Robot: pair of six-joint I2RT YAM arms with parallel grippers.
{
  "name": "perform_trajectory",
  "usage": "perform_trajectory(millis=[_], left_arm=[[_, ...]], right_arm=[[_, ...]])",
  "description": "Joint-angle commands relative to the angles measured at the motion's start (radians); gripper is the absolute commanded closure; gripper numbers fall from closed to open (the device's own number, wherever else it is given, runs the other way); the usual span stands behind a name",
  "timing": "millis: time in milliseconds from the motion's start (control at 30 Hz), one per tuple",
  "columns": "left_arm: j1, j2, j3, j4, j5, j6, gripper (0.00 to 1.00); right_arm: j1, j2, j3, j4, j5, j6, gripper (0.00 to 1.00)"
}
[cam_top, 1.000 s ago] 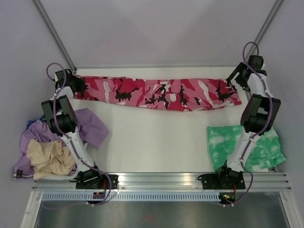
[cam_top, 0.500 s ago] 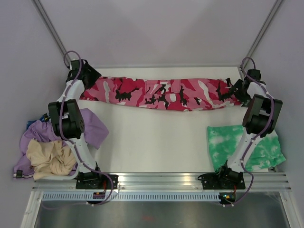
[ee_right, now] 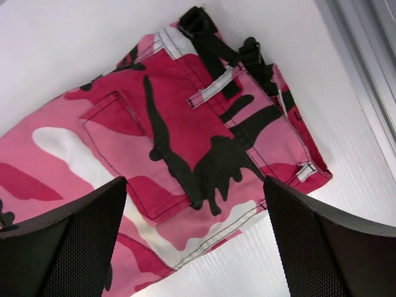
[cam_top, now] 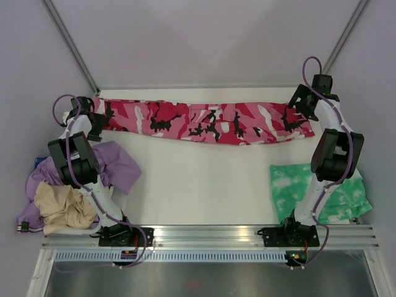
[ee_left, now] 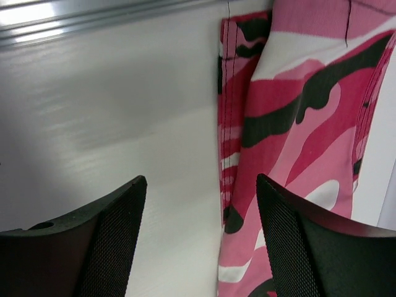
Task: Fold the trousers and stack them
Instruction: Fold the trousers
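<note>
The left gripper grabs the trousers' leg hem at the trousers' end point(ee_left: 244, 52) next, to fold the legs over toward the middle.
The trousers point(cam_top: 204, 121), in pink, red, white and black camouflage, lie stretched out flat along the far side of the table, folded lengthwise into one long band. My left gripper point(cam_top: 93, 115) hangs open at their left end; in the left wrist view it point(ee_left: 198, 247) straddles the leg hem point(ee_left: 291, 124) without holding it. My right gripper point(cam_top: 297, 102) hangs open over their right end; in the right wrist view it point(ee_right: 195, 247) is above the waistband point(ee_right: 216, 130) with its black strap and back pocket.
A green-and-white tie-dye garment point(cam_top: 322, 189) lies at the right front under the right arm. A heap of lilac point(cam_top: 117, 164) and beige clothes point(cam_top: 65, 204) lies at the left front. The table's back edge and a metal rail point(ee_left: 111, 18) run just behind the trousers.
My left gripper has swung out from over the trouser leg to the left end. My right gripper has moved up and inward over the waistband. The trousers lie as before.
</note>
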Motion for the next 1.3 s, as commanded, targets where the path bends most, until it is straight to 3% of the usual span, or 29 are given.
perform_trajectory(millis=[0, 133, 367, 533, 733, 800, 900, 967, 1033, 1267], left_arm=[[0.02, 0.044, 0.04, 0.062, -0.051, -0.05, 0.23], [0.033, 0.157, 0.109, 0.182, -0.004, 0.013, 0.25], [0.04, 0.263, 0.207, 0.219, -0.037, 0.044, 0.26], [0.05, 0.322, 0.272, 0.208, -0.05, 0.038, 0.27], [0.051, 0.365, 0.315, 0.149, -0.053, 0.053, 0.34], [0.053, 0.379, 0.333, 0.124, -0.05, 0.064, 0.39], [0.053, 0.382, 0.338, 0.138, -0.033, 0.073, 0.63], [0.053, 0.38, 0.34, 0.151, -0.019, 0.087, 0.85], [0.051, 0.362, 0.33, 0.214, 0.005, 0.147, 0.98], [0.028, 0.167, 0.228, 0.429, 0.084, 0.349, 0.98]], right_arm=[[0.004, -0.047, 0.011, 0.024, -0.021, 0.0, 0.02], [0.004, -0.051, 0.0, 0.017, -0.001, 0.003, 0.02], [0.004, -0.021, 0.06, -0.009, 0.031, 0.032, 0.02], [0.005, 0.018, 0.134, -0.038, 0.043, 0.06, 0.02], [0.01, 0.053, 0.197, -0.073, 0.065, 0.066, 0.02], [0.012, 0.065, 0.212, -0.088, 0.071, 0.066, 0.02], [0.018, 0.073, 0.23, -0.101, 0.069, 0.064, 0.02], [0.025, 0.071, 0.234, -0.101, 0.068, 0.064, 0.02], [0.031, 0.071, 0.237, -0.088, 0.05, 0.061, 0.02], [0.1, 0.059, 0.212, -0.021, -0.042, 0.05, 0.02]])
